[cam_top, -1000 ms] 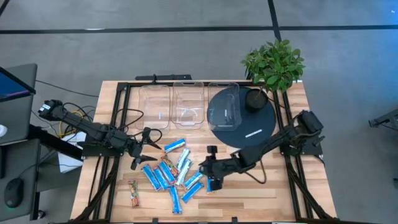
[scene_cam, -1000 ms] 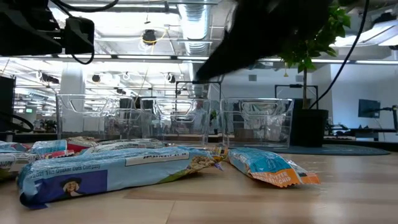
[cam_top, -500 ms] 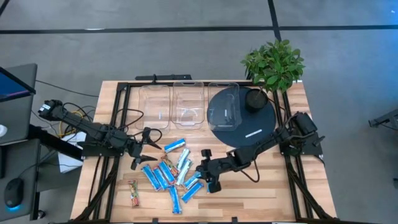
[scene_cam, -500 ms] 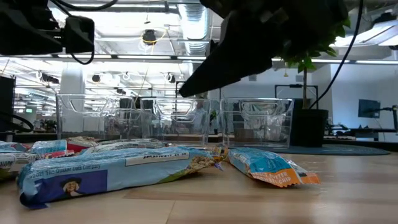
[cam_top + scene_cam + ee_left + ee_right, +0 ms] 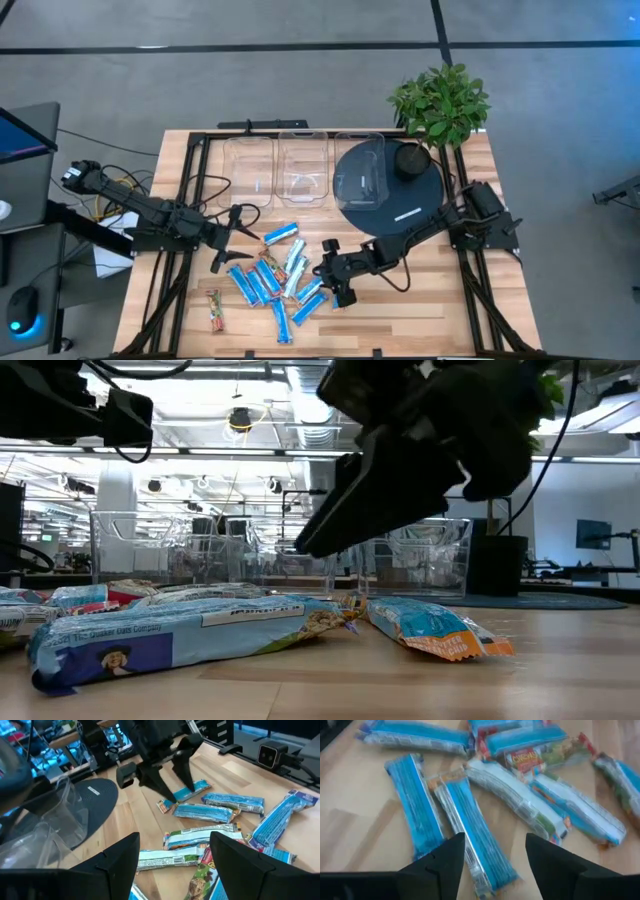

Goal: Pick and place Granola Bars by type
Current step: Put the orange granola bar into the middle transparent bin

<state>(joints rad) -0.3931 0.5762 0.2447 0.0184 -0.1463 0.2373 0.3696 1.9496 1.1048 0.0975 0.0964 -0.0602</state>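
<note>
The orange granola bar sorts into the middle clear bin; my right gripper should grab its barcode end (image 5: 317, 285) next.
The granola bars lie in a loose pile (image 5: 272, 278) on the wooden table, mostly blue, some silvery-green (image 5: 296, 258), and one orange-brown bar (image 5: 213, 310) apart at the near left. My right gripper (image 5: 324, 270) is open and hovers at the pile's right edge. In the right wrist view its fingers (image 5: 445, 865) stand on either side of a blue bar (image 5: 472, 835) without touching it. My left gripper (image 5: 236, 222) is open and empty, just left of the pile's far end. In the left wrist view (image 5: 175, 870) it looks across the bars toward the right gripper (image 5: 170, 770).
Three clear plastic bins (image 5: 303, 168) stand in a row at the table's far side. The right one sits partly on a black round mat (image 5: 400, 200). A potted plant (image 5: 440, 100) stands at the far right corner. Bare wood lies near right (image 5: 420, 300).
My right gripper has moved toward the table's left, over the right edge of the bar pile, and has come lower in the low view. The bars have stayed where they were.
</note>
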